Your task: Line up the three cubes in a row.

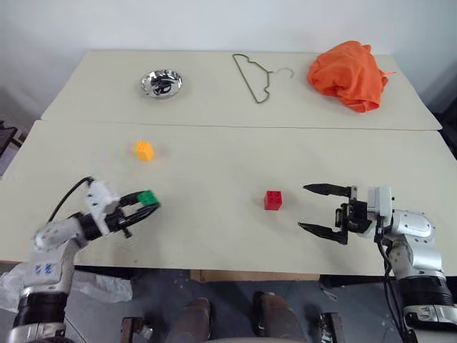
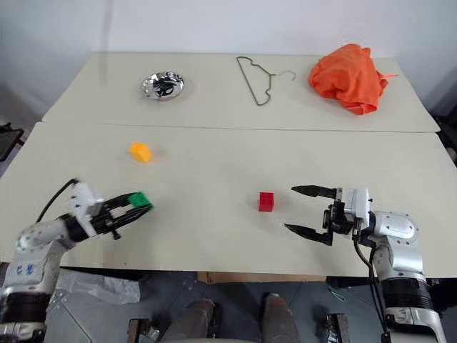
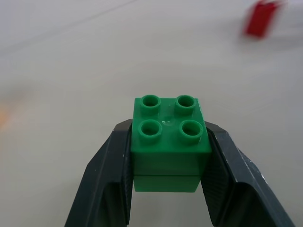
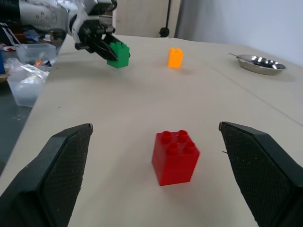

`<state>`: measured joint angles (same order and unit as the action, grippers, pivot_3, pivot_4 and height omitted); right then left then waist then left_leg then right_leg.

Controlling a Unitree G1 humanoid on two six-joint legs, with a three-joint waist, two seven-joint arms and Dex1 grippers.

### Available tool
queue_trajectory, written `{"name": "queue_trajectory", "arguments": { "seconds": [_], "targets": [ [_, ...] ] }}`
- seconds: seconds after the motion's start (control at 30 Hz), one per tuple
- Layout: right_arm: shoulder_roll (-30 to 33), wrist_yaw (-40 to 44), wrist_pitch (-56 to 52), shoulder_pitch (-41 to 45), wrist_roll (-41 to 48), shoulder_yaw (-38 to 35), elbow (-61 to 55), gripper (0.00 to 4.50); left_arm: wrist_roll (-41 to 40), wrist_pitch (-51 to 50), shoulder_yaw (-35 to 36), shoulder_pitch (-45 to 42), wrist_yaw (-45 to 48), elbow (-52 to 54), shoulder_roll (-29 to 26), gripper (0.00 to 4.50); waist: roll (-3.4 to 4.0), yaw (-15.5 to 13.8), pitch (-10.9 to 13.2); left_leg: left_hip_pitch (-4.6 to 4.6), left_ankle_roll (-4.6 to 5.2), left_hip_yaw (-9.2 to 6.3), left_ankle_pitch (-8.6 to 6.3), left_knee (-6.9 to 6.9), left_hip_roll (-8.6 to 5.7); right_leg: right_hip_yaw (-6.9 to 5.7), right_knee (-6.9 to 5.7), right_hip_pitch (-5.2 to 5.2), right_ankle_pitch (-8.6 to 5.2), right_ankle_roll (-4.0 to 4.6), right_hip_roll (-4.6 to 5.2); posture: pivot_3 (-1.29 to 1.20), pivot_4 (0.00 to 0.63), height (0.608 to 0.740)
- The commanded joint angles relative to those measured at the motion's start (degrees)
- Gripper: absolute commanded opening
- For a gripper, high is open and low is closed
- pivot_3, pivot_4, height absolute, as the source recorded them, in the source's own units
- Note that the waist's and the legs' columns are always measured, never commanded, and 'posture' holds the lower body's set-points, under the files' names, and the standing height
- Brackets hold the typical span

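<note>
The green cube hangs above the table in the left wrist view, so my left gripper should keep holding the cube for now. It needs to move about 11 cm across toward the red cube and lower about 3 cm first, then let go of the green cube on the near table.
My left gripper (image 1: 145, 202) is shut on the green cube (image 1: 148, 197), holding it a little above the near table's left part; the left wrist view shows the green cube (image 3: 168, 142) studs up between the two fingers. The yellow-orange cube (image 1: 145, 150) sits further back on the left. The red cube (image 1: 273, 200) rests near the middle of the near table. My right gripper (image 1: 314, 209) stands open to the right of the red cube, pointing toward it, with nothing between its fingers; in the right wrist view the red cube (image 4: 174, 157) lies ahead of it.
On the far table stand a steel bowl (image 1: 162, 83) at the left, a wire hanger (image 1: 255, 77) in the middle and an orange cloth (image 1: 349, 74) at the right. A seam (image 1: 235, 126) separates the two tables. Clear plastic tubs (image 4: 29, 71) sit on the floor beyond the near table's near edge, at the left.
</note>
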<state>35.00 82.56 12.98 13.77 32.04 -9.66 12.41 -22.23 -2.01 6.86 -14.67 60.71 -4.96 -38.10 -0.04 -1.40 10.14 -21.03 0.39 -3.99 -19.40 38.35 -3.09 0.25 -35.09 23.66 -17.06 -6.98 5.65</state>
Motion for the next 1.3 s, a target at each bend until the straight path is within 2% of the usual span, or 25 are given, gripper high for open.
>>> {"name": "queue_trajectory", "arguments": {
  "seconds": [0.03, 0.23, 0.43, 0.67, 0.7, 0.83, 0.9, 1.0, 1.07, 1.17, 1.3],
  "targets": [
    [0.98, -1.51, 1.11, -2.13, 0.32, -2.73, -2.24, 4.5, 3.46, -1.0, -7.54, -7.32, 3.63, -1.52, 1.59, 1.51, 0.03, -0.11, -0.02, -0.01, 0.01, -0.01, 0.0, 0.01, -0.03, -0.04, 0.0, 0.0, 0.0, 0.0, -0.01, 0.0, 0.15, 0.74],
    [0.48, -4.58, 1.01, -6.33, 0.65, -3.73, -6.98, 4.5, 10.64, 3.6, -16.21, -19.19, 6.05, -16.89, 8.57, 1.51, 0.07, 0.53, -0.04, -0.06, 0.07, 0.25, 0.03, 0.02, -0.08, -0.32, -0.34, 0.17, 0.02, -0.05, -0.22, 0.0, 0.15, 0.74],
    [0.54, -7.78, 0.4, -11.38, 1.0, -4.66, -12.03, 4.5, 11.65, 9.66, -16.89, -23.86, 9.4, -26.58, 11.76, 1.51, 0.04, 0.73, -0.03, -0.09, 0.06, 0.26, 0.05, 0.2, -0.04, -0.29, -0.45, 0.21, 0.02, -0.05, -0.2, 0.0, 0.15, 0.74],
    [0.31, -9.53, -0.76, -13.36, 1.39, -3.96, -15.08, 4.5, 11.4, 12.08, -16.73, -25.85, 12.63, -31.9, 13.61, 1.51, 0.04, 0.09, -0.03, -0.14, 0.12, 0.26, 0.01, 0.56, -0.11, -0.24, -0.47, 0.17, 0.05, -0.11, -0.2, 0.0, 0.15, 0.74],
    [0.26, -9.59, -1.02, -13.38, 1.4, -3.77, -15.33, 4.5, 11.19, 12.2, -16.54, -26.15, 13.11, -32.37, 13.79, 2.23, 0.04, 0.07, -0.03, -0.13, 0.13, 0.26, 0.01, 0.57, -0.12, -0.23, -0.48, 0.16, 0.05, -0.11, -0.2, 0.0, 0.15, 0.74],
    [0.2, -9.34, -1.99, -12.51, 1.5, -2.96, -15.35, 4.5, 9.96, 13.72, -13.82, -26.88, 12.14, -32.94, 13.99, 3.41, 0.03, 0.06, -0.02, -0.16, 0.14, 0.26, 0.0, 0.59, -0.12, -0.23, -0.52, 0.17, 0.05, -0.11, -0.19, 0.0, 0.15, 0.74],
    [0.12, -9.11, -2.54, -11.82, 1.76, -2.54, -15.27, 4.5, 7.97, 13.46, -11.56, -25.88, 12.26, -30.48, 13.05, 4.0, 0.02, 0.16, -0.01, -0.18, 0.14, 0.26, 0.0, 0.61, -0.11, -0.23, -0.53, 0.18, 0.05, -0.11, -0.18, 0.0, 0.15, 0.74],
    [0.29, -8.43, -4.01, -11.66, 2.85, -2.1, -15.7, 4.5, 2.57, 11.3, -7.9, -22.34, 15.21, -23.31, 11.24, 4.0, 0.03, 0.4, -0.01, -0.18, 0.13, 0.26, 0.0, 0.6, -0.04, -0.19, -0.57, 0.2, 0.05, -0.11, -0.13, 0.0, 0.15, 0.74],
    [0.38, -7.78, -4.27, -11.79, 3.08, -2.06, -15.69, 4.5, 1.32, 9.1, -5.49, -18.84, 13.65, -17.99, 8.79, 4.0, 0.03, 0.52, -0.01, -0.18, 0.12, 0.25, -0.01, 0.59, 0.0, -0.19, -0.59, 0.2, 0.05, -0.11, -0.11, 0.0, 0.15, 0.74],
    [-0.63, -7.41, -3.64, -10.25, 2.59, -1.42, -14.33, 4.5, -1.29, 5.58, 3.12, -8.56, 8.3, -6.97, 2.7, 4.0, 0.03, 1.77, -0.01, -0.17, 0.1, 0.24, -0.03, 0.57, 0.03, -0.02, -0.56, 0.19, 0.05, -0.11, -0.1, 0.0, 0.15, 0.74],
    [-2.58, -6.76, -2.95, -8.56, 2.68, -0.11, -13.31, 4.5, -0.57, 4.42, 13.57, 3.24, -3.33, -2.72, 0.64, 4.0, 0.04, 1.51, -0.02, -0.11, 0.04, 0.16, -0.03, 0.53, 0.15, 0.15, -0.46, 0.16, 0.02, -0.04, -0.14, 0.0, 0.15, 0.74]
  ]
}}
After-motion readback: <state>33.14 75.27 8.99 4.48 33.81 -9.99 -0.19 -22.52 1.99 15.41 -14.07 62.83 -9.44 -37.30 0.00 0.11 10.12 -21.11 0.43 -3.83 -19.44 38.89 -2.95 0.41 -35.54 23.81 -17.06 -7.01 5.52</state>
